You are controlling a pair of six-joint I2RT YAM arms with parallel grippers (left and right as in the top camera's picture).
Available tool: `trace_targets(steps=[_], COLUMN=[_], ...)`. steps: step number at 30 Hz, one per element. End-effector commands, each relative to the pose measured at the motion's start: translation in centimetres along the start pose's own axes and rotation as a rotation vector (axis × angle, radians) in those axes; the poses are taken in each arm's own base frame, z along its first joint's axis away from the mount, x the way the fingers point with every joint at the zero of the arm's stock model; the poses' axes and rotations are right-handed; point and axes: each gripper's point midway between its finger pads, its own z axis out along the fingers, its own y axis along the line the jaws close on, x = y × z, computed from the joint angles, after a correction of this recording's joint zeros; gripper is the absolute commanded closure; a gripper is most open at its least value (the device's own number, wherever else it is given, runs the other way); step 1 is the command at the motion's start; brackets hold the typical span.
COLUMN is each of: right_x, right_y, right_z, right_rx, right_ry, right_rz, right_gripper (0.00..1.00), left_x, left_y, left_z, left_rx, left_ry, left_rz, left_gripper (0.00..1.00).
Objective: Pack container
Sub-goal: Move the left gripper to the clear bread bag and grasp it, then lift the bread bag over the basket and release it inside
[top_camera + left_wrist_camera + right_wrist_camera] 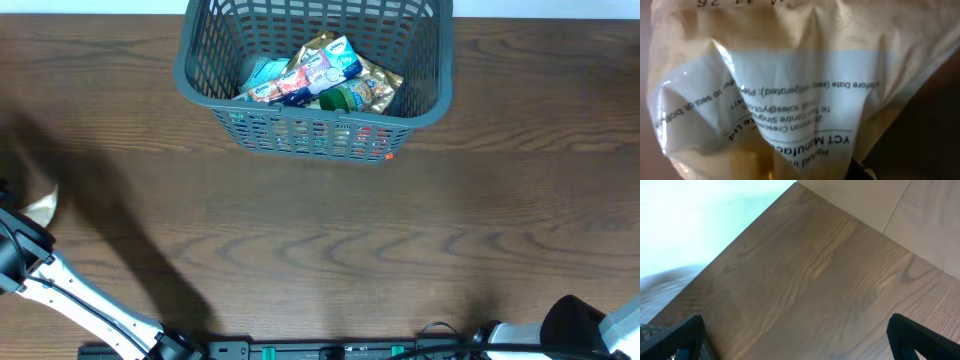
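The printed side of the beige packet fills the left wrist view, close above my left gripper's fingers, so the packet would come along if I lifted that gripper now.
The container, a dark grey lattice basket, stands at the back centre of the table. Inside it lie several grocery packets. My left gripper is at the table's far left edge, well away from the basket, shut on a pale beige packet. That packet, with its white printed label, fills the left wrist view and hides the fingers, apart from a dark tip at the bottom. My right gripper is open and empty over bare wood at the front right, its body showing in the overhead view.
The wooden table runs between the basket and the arms. The right wrist view shows the table's edge and a pale floor beyond it. A black rail with cables lies along the front edge.
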Motion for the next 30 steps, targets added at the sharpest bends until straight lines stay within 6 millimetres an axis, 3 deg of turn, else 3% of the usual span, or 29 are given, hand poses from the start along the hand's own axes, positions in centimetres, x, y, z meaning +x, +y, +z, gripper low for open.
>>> trace_targets(steps=[1, 4, 7, 11, 16, 21, 24, 25, 26, 30], right_x=[0.0, 0.0, 0.0, 0.1, 0.1, 0.1, 0.1, 0.1, 0.0, 0.1], right_y=[-0.2, -0.2, -0.2, -0.2, -0.2, -0.2, -0.2, -0.2, -0.2, -0.1], right_z=[-0.2, -0.2, -0.2, -0.2, -0.2, -0.2, -0.2, -0.2, -0.2, -0.2], right_rx=[0.001, 0.001, 0.001, 0.001, 0.0, 0.0, 0.001, 0.0, 0.0, -0.003], right_ry=[-0.001, 0.0, 0.0, 0.0, 0.0, 0.0, 0.0, 0.0, -0.001, 0.002], right_rz=[0.004, 0.004, 0.004, 0.004, 0.003, -0.027, -0.035, -0.035, -0.035, -0.035], right_gripper=[0.01, 0.01, 0.01, 0.01, 0.01, 0.01, 0.01, 0.01, 0.01, 0.01], left_x=[1.5, 1.9, 2.3, 3.7, 8.3, 16.6, 22.7, 24.3, 27.2, 35.9], left_y=[0.1, -0.7, -1.9, -3.6, -5.3, -6.1, -5.7, -5.5, -5.0, -4.0], left_z=[1.9, 0.0, -3.4, -9.6, -19.6, -31.0, -37.6, -38.8, -40.7, -43.3], left_rx=[-0.021, 0.032, 0.109, 0.205, 0.352, 0.556, 0.673, 0.692, 0.716, 0.764], left_ry=[0.085, 0.078, 0.021, -0.111, -0.318, -0.603, -0.828, -0.88, -0.975, -1.184], left_rz=[0.037, 0.093, 0.19, 0.356, 0.576, 0.92, 1.177, 1.246, 1.388, 1.811], left_gripper=[0.94, 0.94, 0.94, 0.94, 0.94, 0.94, 0.94, 0.94, 0.94, 0.94])
